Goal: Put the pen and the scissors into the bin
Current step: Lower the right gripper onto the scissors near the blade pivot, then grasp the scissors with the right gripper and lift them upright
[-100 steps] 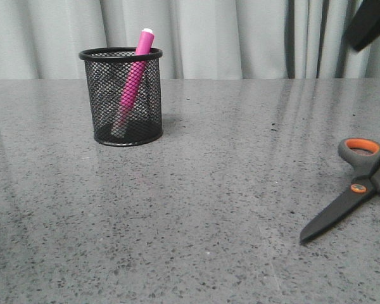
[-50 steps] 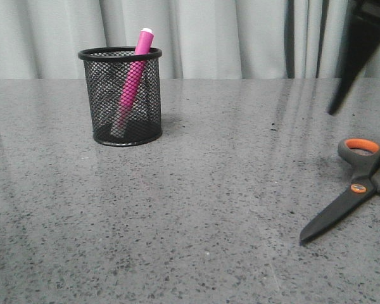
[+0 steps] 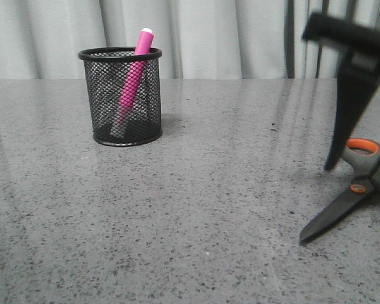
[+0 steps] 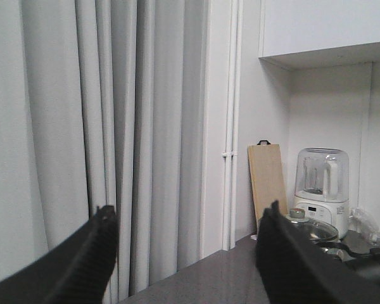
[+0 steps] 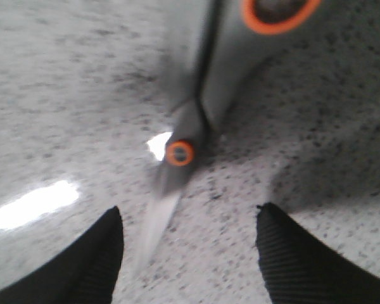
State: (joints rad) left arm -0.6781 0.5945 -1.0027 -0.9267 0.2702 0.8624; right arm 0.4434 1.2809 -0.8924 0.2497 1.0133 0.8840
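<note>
I need to lower my right gripper about 4 cm and move it about 3 cm toward the scissors' orange pivot before I close on it. The pivot is ahead of my gripper's fingers, so they would miss it if I closed now.
The black mesh bin stands at the back left of the table. The magenta pen leans inside it, its white tip above the rim. The scissors lie flat at the right edge, blades pointing to the near left; they also show in the right wrist view, blurred. My right gripper is open and empty, just above the scissors; one finger hangs in front of the orange handle loop. My left gripper is open and empty, raised and facing the curtain.
Grey speckled table with grey curtains behind. The left wrist view shows a wooden board and a blender on a far counter.
My right gripper has come down from the upper right corner to just above the scissors. The bin, pen and scissors have not moved.
</note>
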